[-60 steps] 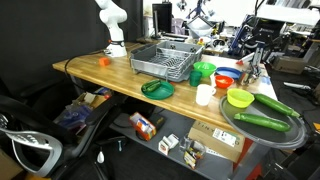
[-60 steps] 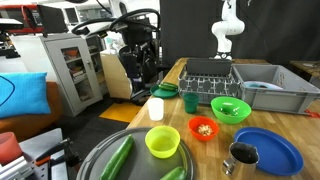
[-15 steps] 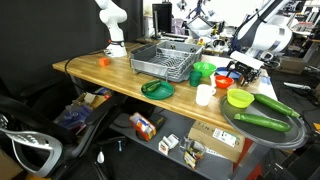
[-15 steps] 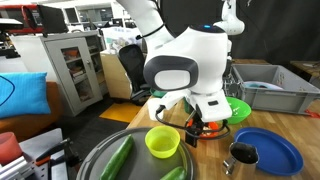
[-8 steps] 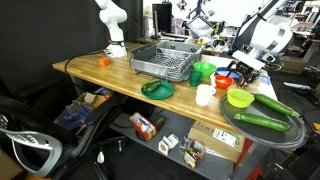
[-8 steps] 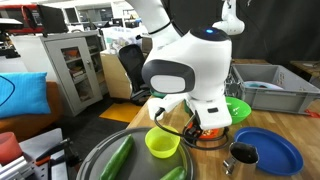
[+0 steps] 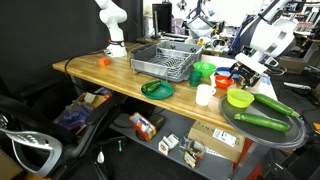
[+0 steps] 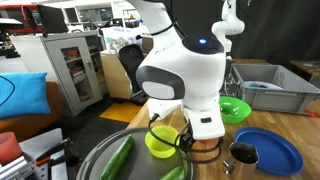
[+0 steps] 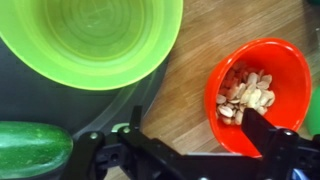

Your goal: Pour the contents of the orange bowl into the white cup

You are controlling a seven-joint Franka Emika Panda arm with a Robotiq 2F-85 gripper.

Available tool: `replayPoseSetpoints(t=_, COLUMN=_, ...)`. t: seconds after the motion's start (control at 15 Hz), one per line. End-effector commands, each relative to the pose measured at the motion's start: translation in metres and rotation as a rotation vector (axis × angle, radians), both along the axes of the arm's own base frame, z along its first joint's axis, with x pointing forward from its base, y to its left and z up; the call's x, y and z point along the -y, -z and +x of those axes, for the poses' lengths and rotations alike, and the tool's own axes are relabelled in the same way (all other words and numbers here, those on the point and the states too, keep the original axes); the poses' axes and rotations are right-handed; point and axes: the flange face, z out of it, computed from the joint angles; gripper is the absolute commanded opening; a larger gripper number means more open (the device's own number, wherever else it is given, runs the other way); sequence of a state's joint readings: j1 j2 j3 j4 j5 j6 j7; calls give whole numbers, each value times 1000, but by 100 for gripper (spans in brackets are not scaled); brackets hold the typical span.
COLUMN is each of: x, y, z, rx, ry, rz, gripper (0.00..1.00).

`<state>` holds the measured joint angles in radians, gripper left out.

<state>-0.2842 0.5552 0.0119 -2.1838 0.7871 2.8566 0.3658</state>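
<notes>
My gripper is going to grab the orange bowl by its near side next, so the rest of the bowl's rim stays free to pour into the white cup.
The orange bowl [image 9: 262, 70], holding pale nuts, sits on the wooden table at the right of the wrist view. My gripper [image 9: 195, 125] is open just above it. One finger is over the bowl's inside, the other is over the bare table, and the bowl's near wall lies between them. In one exterior view the arm [image 7: 256, 45] hides most of the bowl. The white cup [image 7: 204, 95] stands upright near the table's front edge, a short way from the gripper. In an exterior view the arm [image 8: 185, 75] hides the cup.
A yellow-green bowl [image 9: 95, 35] [image 8: 160, 143] sits close beside the orange bowl. Cucumbers [image 9: 30, 148] lie on a round grey tray [image 7: 290, 135]. A blue plate [image 8: 272, 152], a green bowl [image 8: 238, 108], a green cup [image 7: 203, 72], a dish rack [image 7: 165, 60] and a dark green plate [image 7: 157, 89] share the table.
The arm has come in over the table and dropped lower over the orange bowl. The gripper now hangs just above the bowl's rim.
</notes>
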Motion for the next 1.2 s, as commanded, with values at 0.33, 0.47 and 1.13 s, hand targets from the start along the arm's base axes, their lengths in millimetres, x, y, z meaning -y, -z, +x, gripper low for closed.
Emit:
replayPoseSetpoints(t=0.33, x=-7, y=0, z=-5, rx=26, ry=-17, rz=-1, gripper=68)
replayPoseSetpoints(t=0.47, x=-11, y=2, z=-2, rx=26, ry=-23, rz=3, gripper=53)
replayPoseSetpoints(t=1.13, x=-9, y=-5, z=7, rx=55, ry=5, rz=-3, gripper=0)
